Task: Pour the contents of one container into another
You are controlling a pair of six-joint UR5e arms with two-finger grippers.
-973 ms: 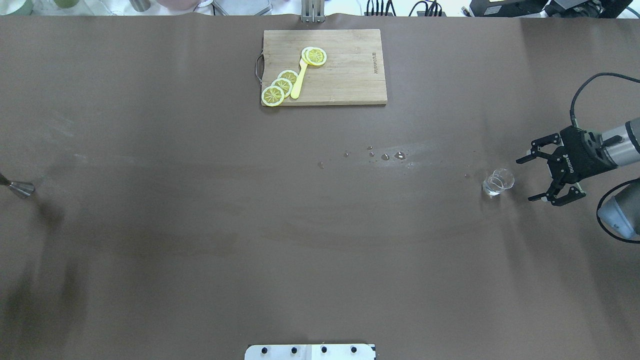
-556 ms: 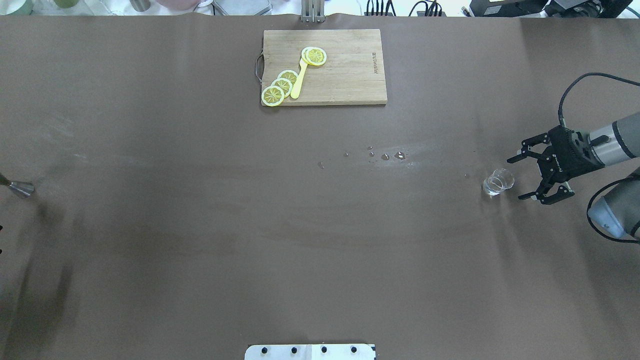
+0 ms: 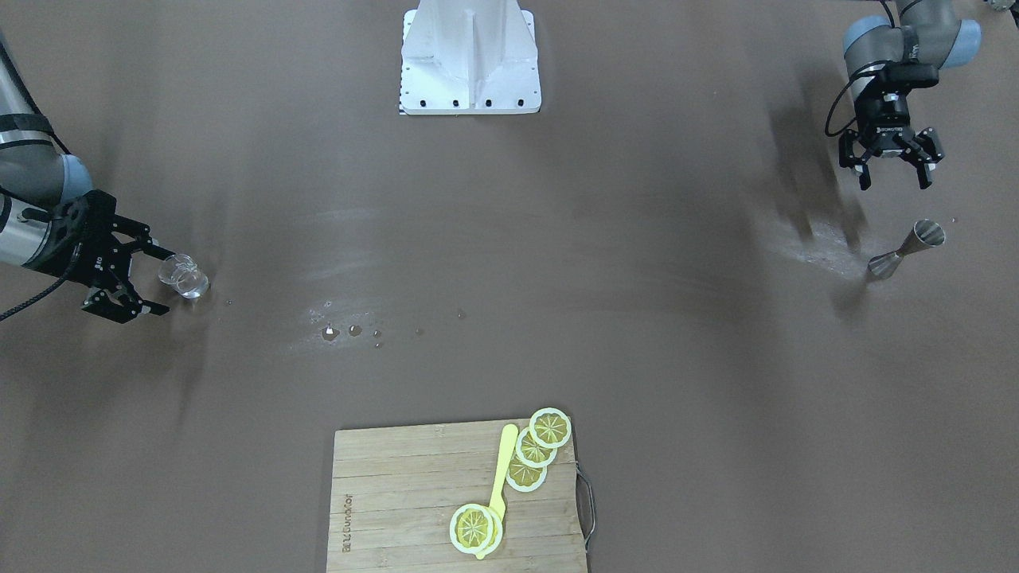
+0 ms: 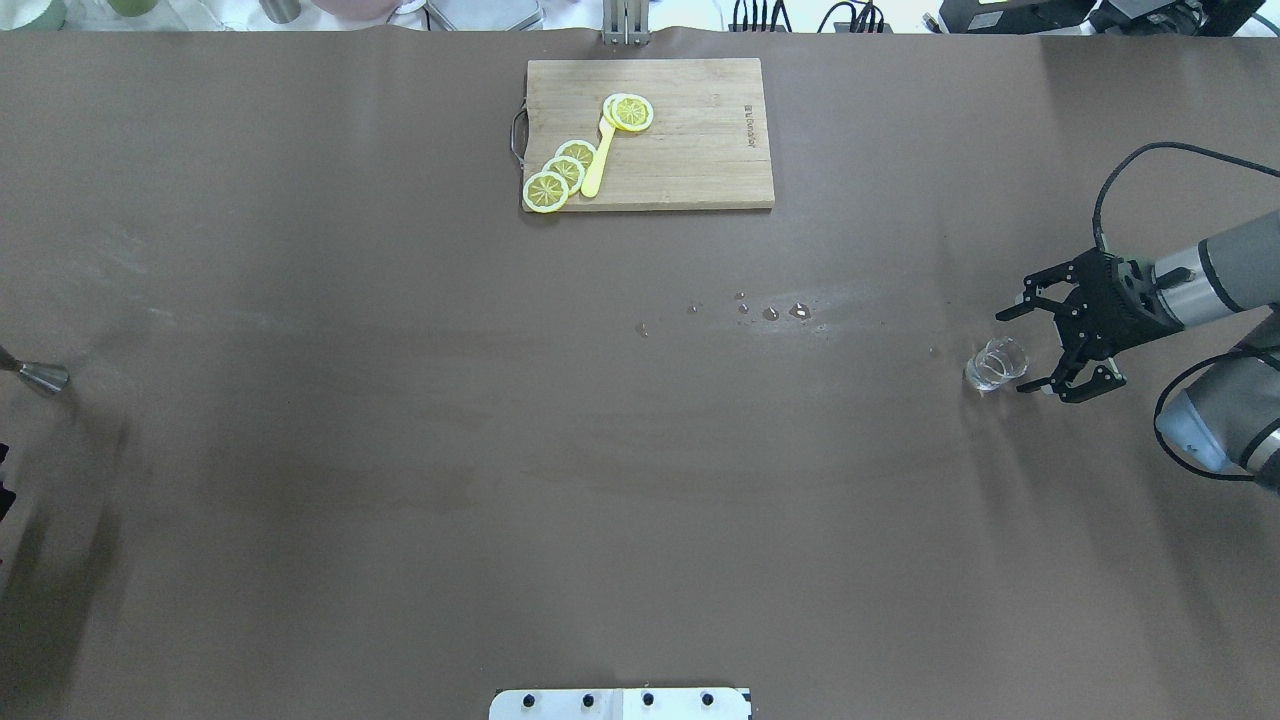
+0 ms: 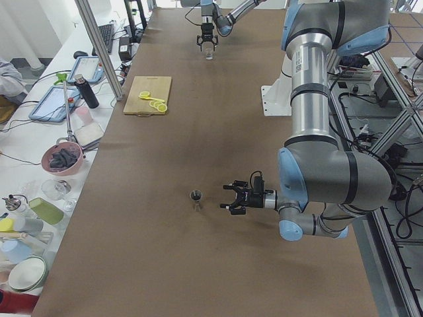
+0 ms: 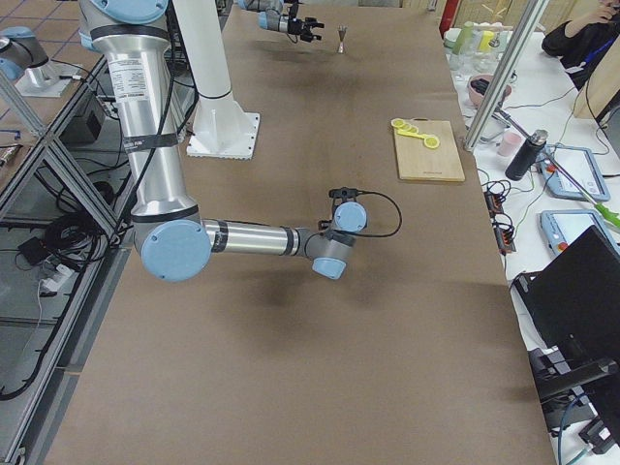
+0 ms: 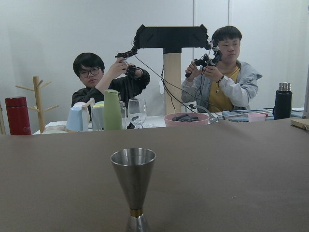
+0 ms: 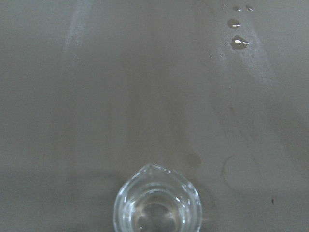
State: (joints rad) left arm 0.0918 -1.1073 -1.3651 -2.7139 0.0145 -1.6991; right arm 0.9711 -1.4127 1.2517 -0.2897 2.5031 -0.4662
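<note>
The cup's body (image 3: 188,280) (image 8: 157,208) is mostly beyond the ends of both fingers, so my right gripper needs to go forward before it closes on the clear glass cup.
The clear glass cup (image 4: 996,362) stands upright at the table's right side, with a little liquid in it (image 8: 157,205). My right gripper (image 4: 1013,350) is open and level with the cup, its fingertips (image 3: 163,280) reaching to either side of it without touching. The metal jigger (image 3: 907,248) stands upright far off at the left end (image 4: 40,377). My left gripper (image 3: 894,183) is open, a short way from the jigger on the robot's side. The left wrist view faces the jigger (image 7: 133,183) head-on.
A wooden cutting board (image 4: 700,140) with lemon slices and a yellow utensil lies at the far middle. Water drops (image 4: 770,312) spot the brown cloth left of the cup. The robot's white base (image 3: 470,56) sits at the near edge. Operators and cups show beyond the far edge.
My right gripper has moved left toward the glass cup, still open, until its fingertips flank it. The cup and the jigger have not moved.
</note>
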